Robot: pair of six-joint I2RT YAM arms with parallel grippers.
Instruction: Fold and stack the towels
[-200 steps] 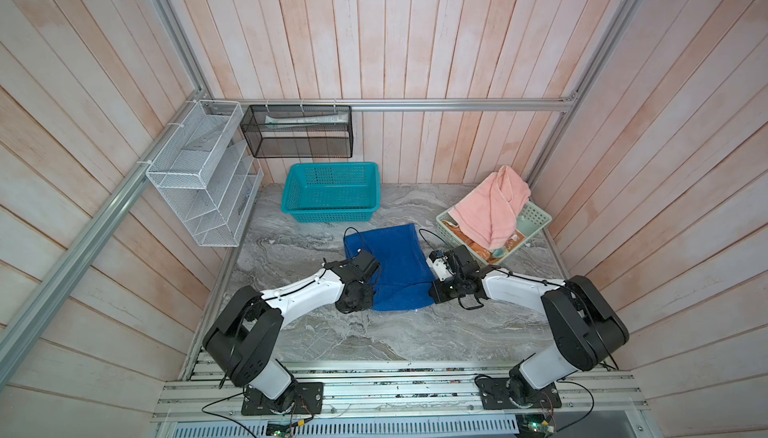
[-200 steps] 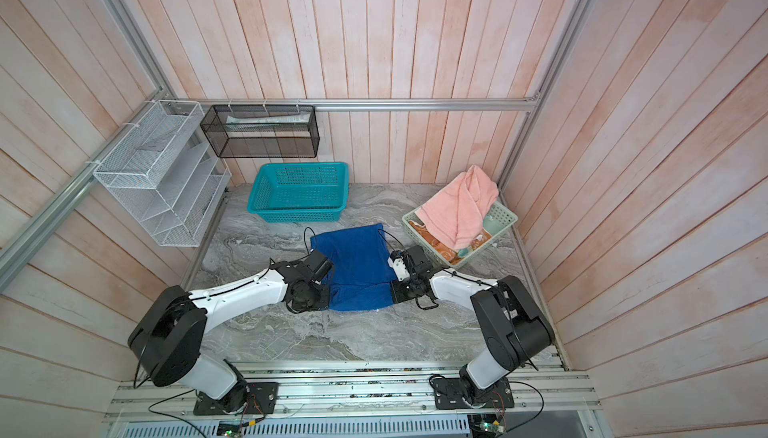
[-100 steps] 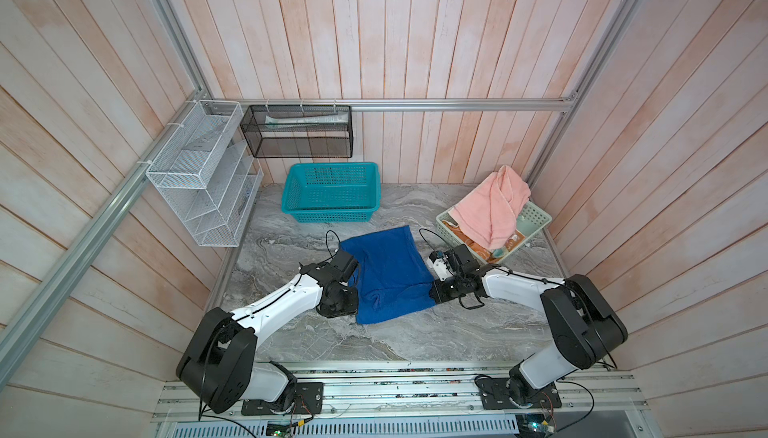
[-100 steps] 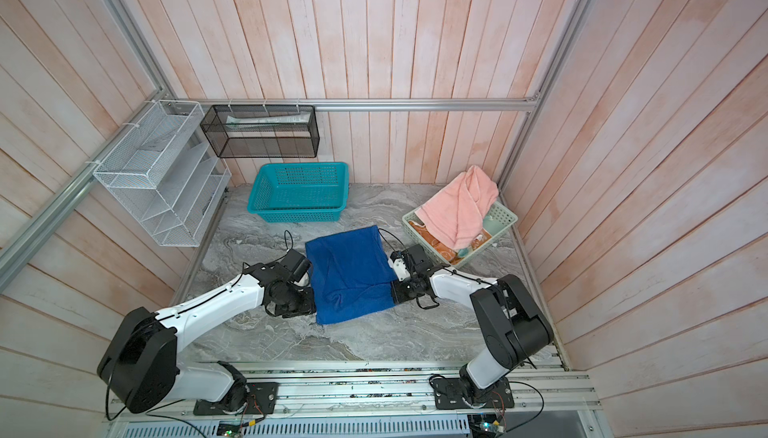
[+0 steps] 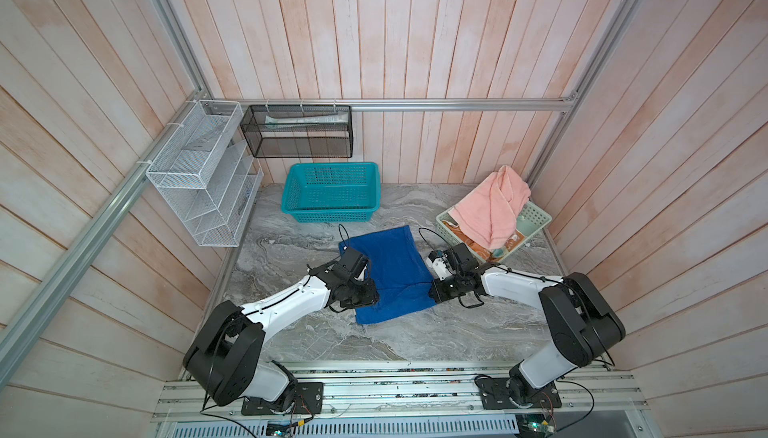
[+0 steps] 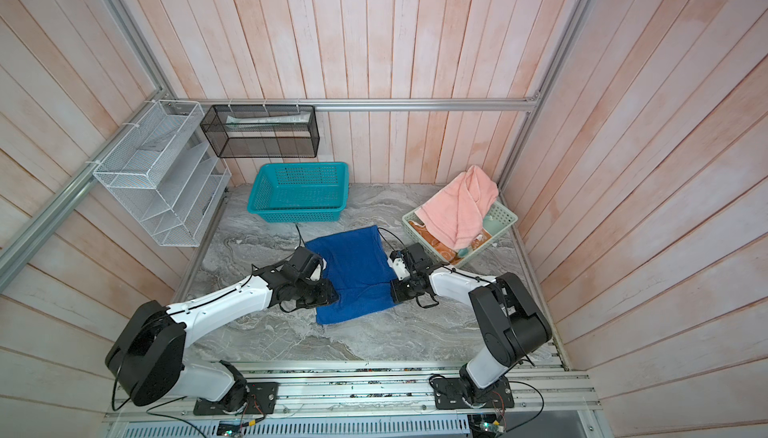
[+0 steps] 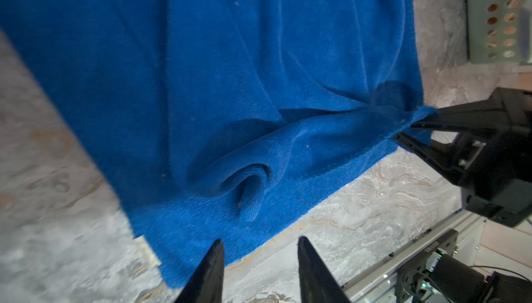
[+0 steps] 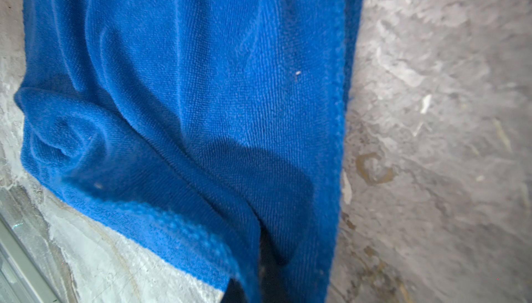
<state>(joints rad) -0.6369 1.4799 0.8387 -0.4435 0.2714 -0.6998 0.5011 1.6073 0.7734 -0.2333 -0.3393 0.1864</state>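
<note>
The left gripper grabs the blue towel by its curled upper-layer corner next, opposite my right gripper, to stretch the towel's edge and fold it.
A royal blue towel [image 5: 388, 257] [image 6: 353, 257] lies spread on the marble table with a crease across it. My left gripper [image 7: 260, 258] is open and empty at the cloth's left near edge [image 5: 371, 296], its fingers [image 7: 214, 270] over the hem and bare marble. My right gripper [image 5: 433, 291] [image 7: 414, 127] is shut on the blue towel's right edge, and in the right wrist view the cloth [image 8: 201, 85] hides its jaws. A salmon pink towel [image 5: 494, 207] hangs over the pale green tray [image 5: 536, 217], with an orange cloth [image 5: 473, 246] under it.
A teal perforated basket [image 5: 330, 194] stands at the back of the table. A white wire rack [image 5: 199, 174] hangs on the left wall and a black mesh basket [image 5: 297, 132] on the back rail. The aluminium rail [image 5: 374, 390] runs along the front edge.
My left gripper opened and let go of the blue towel's left edge, drew off to the left, then came back to it. The towel's near part now lies lower and flatter. The right gripper stayed put.
</note>
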